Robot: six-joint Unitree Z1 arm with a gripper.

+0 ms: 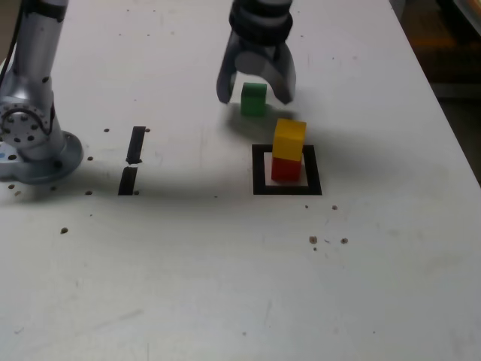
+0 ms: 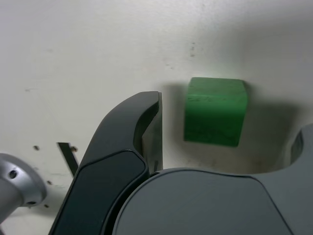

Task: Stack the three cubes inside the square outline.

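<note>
The gripper grips the green cube (image 1: 254, 98) by two opposite sides next, to top the stack inside the square outline.
The yellow cube (image 1: 289, 138) sits on top of the red cube (image 1: 286, 168) inside the square outline (image 1: 258, 173) of black tape. Just behind the outline, the green cube (image 1: 254, 98) (image 2: 215, 111) rests on the white table. My gripper (image 1: 255, 96) (image 2: 227, 125) hangs over the green cube, open, with one finger on each side of it. In the wrist view a gap shows between the dark finger (image 2: 146, 125) and the cube. The other finger shows only at the frame's edge.
Two short black tape strips (image 1: 132, 159) lie at the exterior view's left, near the arm's silver base (image 1: 30, 135). Small dark specks dot the table. The table's right edge runs along the exterior view's right, with a brown floor beyond.
</note>
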